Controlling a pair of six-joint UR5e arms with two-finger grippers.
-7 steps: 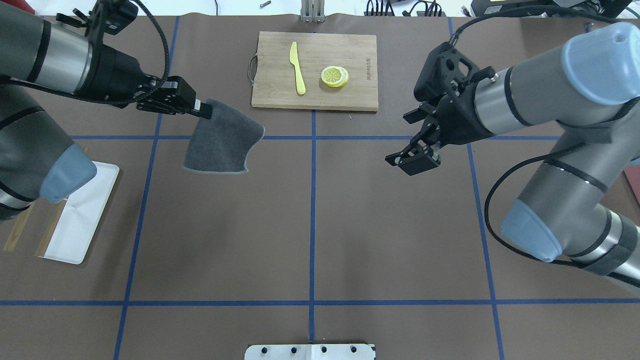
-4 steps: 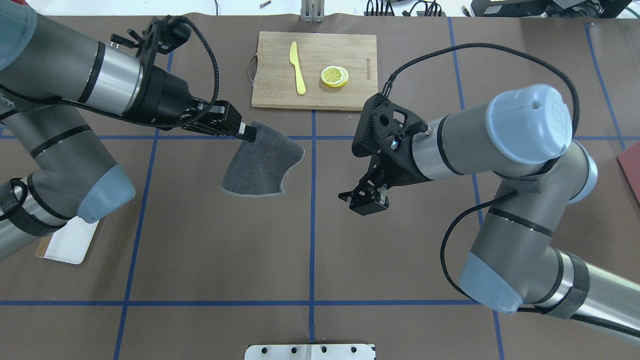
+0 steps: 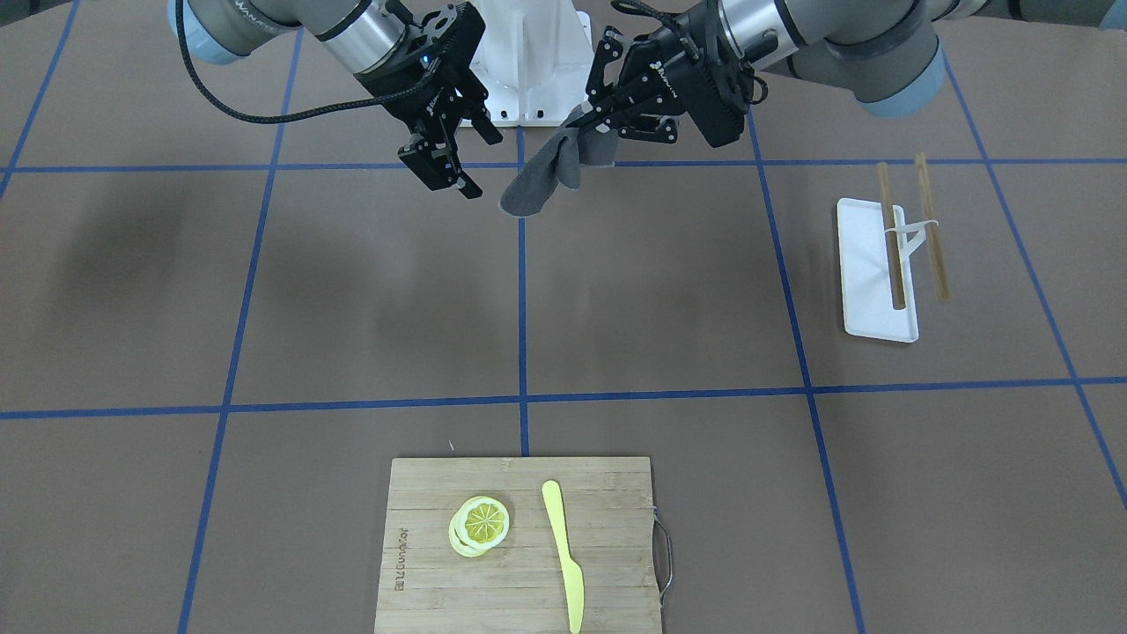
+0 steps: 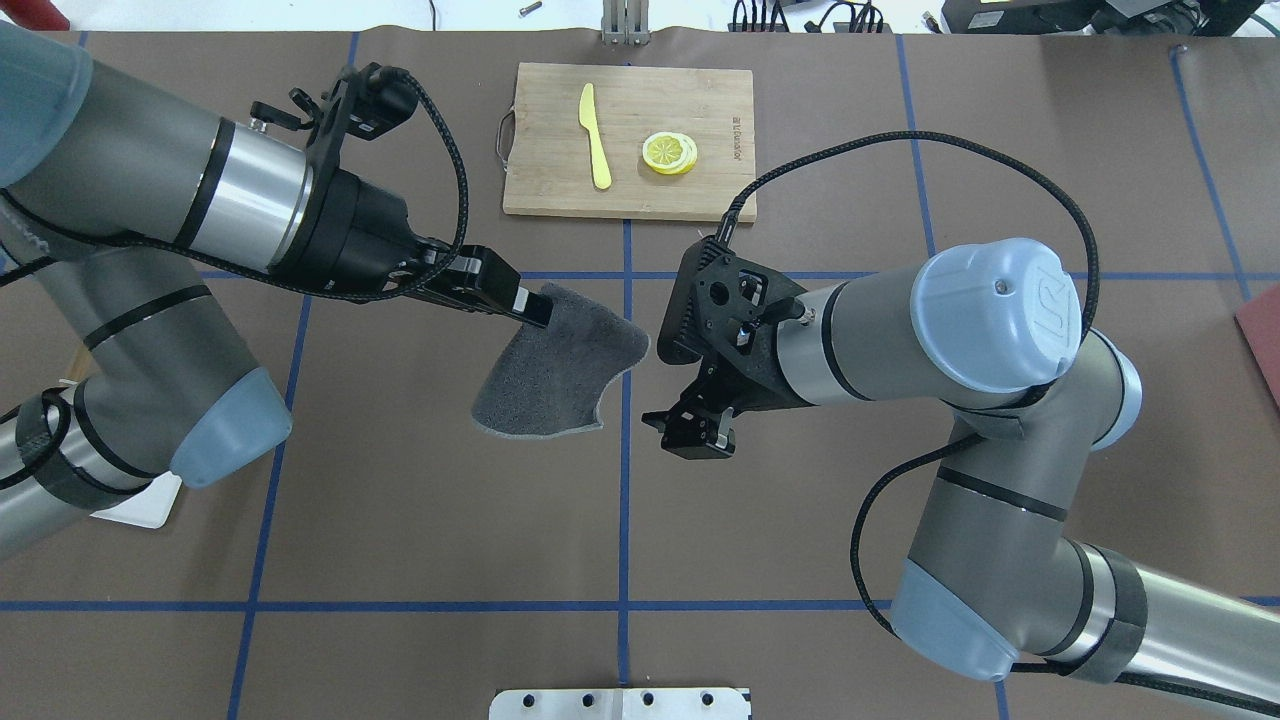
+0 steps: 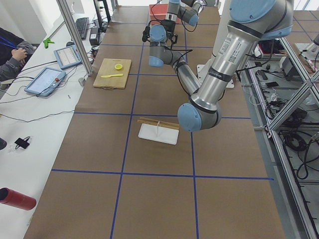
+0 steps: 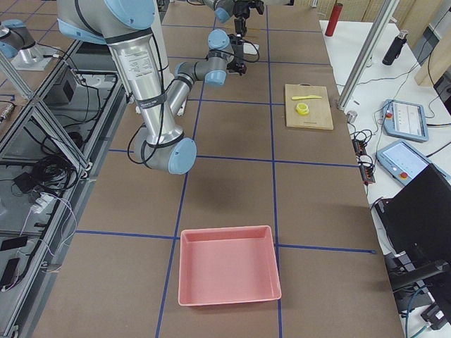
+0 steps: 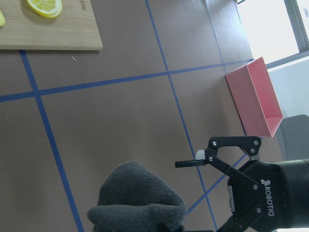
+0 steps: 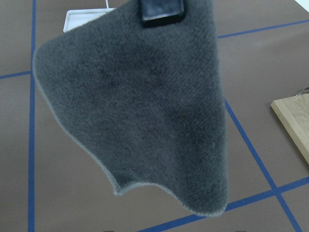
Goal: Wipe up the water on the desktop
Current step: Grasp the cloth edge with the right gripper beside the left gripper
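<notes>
The robot's right gripper should next grasp the grey cloth by its edge beside the left gripper to wipe up the water on the desktop.
The desktop (image 4: 430, 520) is a brown surface with a blue tape grid; no water shows on it. My left gripper (image 4: 530, 305) is shut on one corner of a dark grey cloth (image 4: 555, 375), which hangs from it near the centre line. The cloth also shows in the front view (image 3: 541, 180), in the left wrist view (image 7: 137, 198), and it fills the right wrist view (image 8: 140, 111). My right gripper (image 4: 690, 432) is open and empty, just right of the cloth and apart from it.
A bamboo cutting board (image 4: 630, 140) with a yellow knife (image 4: 594, 135) and lemon slices (image 4: 669, 153) lies at the far middle. A white stand (image 3: 872, 273) with two wooden bars is on my left. A pink bin (image 6: 229, 273) is at the far right.
My left gripper carried the cloth rightward and nearer, toward the centre line. My right gripper swung left and nearer, closing in beside the cloth.
</notes>
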